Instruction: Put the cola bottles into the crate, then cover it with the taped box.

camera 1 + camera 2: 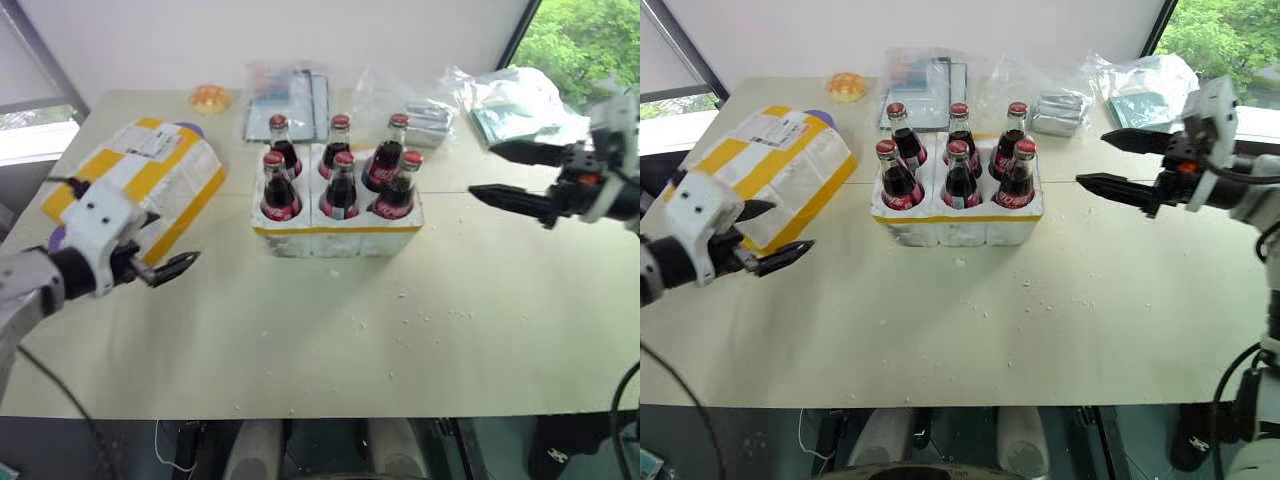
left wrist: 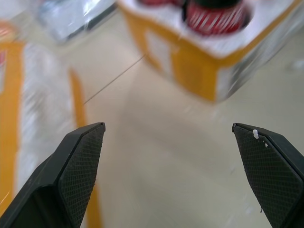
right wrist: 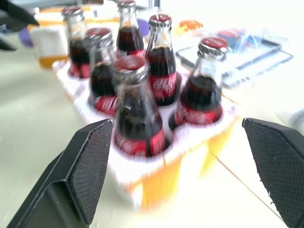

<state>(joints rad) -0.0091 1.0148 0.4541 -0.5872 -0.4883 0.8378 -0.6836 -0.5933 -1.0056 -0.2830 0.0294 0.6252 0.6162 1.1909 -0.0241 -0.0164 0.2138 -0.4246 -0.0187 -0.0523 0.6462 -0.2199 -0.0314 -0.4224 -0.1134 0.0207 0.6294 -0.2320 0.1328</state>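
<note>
The taped box (image 1: 150, 175) is too wide for my fingers. My left gripper needs to grab the narrow purple block on its end (image 1: 56, 238) next.
Several cola bottles (image 1: 340, 175) with red caps stand upright in the wells of the white foam crate (image 1: 335, 238) at the table's middle. The crate has a yellow strip along its top front edge. The taped box (image 1: 150, 175), white with yellow bands and a label, lies tilted at the left. My left gripper (image 1: 785, 228) hovers open and empty just in front of the box's near right corner. In the left wrist view its fingers (image 2: 76, 161) point between the box and the crate. My right gripper (image 1: 482, 170) is open and empty to the right of the crate, pointing at the bottles (image 3: 137, 114).
Behind the crate lie an orange round thing (image 1: 210, 98), a clear bag with flat items (image 1: 288, 100), silver packets (image 1: 430, 120) and crumpled plastic (image 1: 520, 100). A purple thing (image 1: 188, 129) peeks from behind the box. White foam crumbs (image 1: 400, 300) dot the table in front.
</note>
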